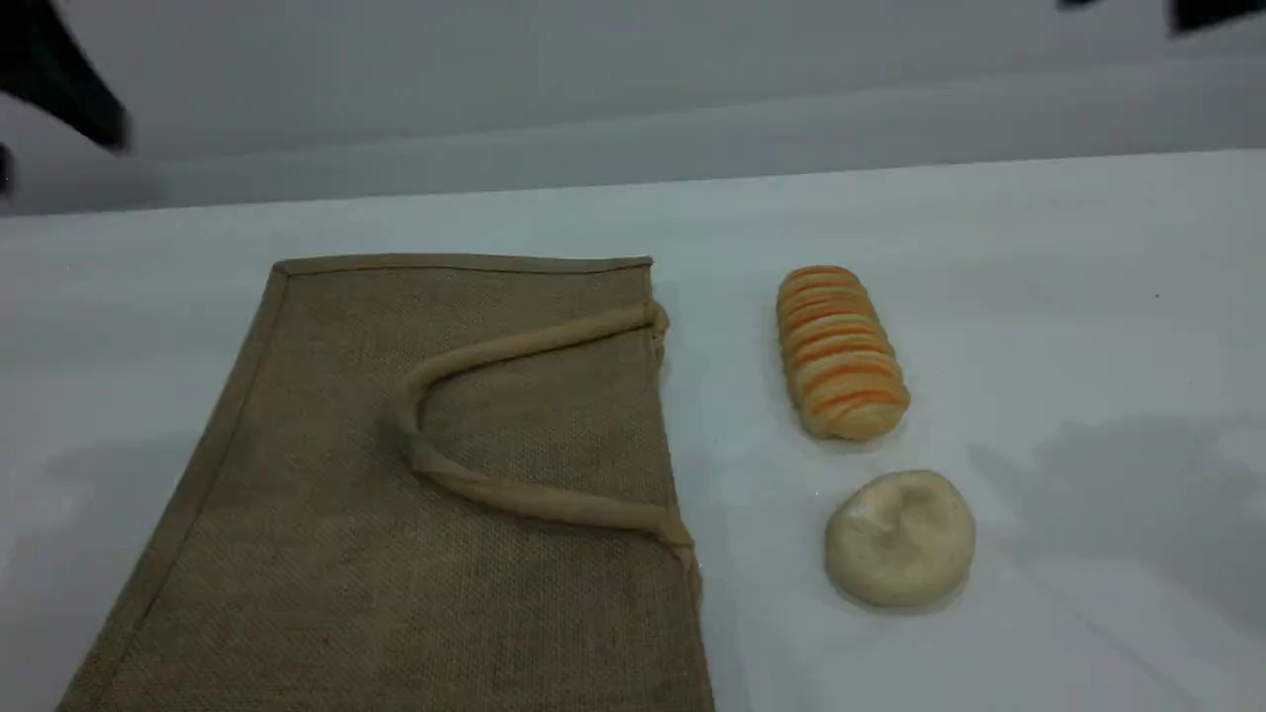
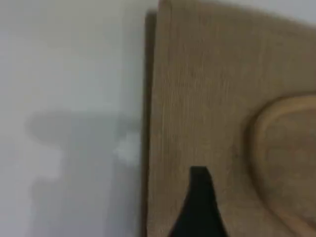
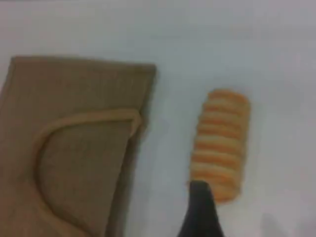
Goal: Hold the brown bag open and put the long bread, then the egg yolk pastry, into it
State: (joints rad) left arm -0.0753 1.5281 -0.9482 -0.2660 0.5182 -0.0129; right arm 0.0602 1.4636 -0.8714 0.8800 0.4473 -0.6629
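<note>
My right gripper needs to pick up the bread by its two long sides next, because it is long from end to end (image 1: 843, 354) but narrow across.
The brown bag (image 1: 396, 514) lies flat on the white table, left of centre, its mouth edge facing right. One beige loop handle (image 1: 514, 346) rests folded on top of it. The long bread (image 1: 841, 351), golden with orange ridges, lies to the bag's right. The pale round egg yolk pastry (image 1: 900, 537) sits just in front of the bread. My left gripper (image 2: 200, 207) hovers open over the bag (image 2: 197, 98) near its edge, holding nothing. My right gripper (image 3: 200, 210) hangs open above the near end of the long bread (image 3: 219, 143), also holding nothing. Only one fingertip of each shows.
The table's (image 1: 1088, 297) far edge runs across the back, with a grey wall behind it. Dark parts of the left arm (image 1: 69, 89) and right arm (image 1: 1207, 12) reach in at the top corners. The arms' shadows fall on the table at both sides.
</note>
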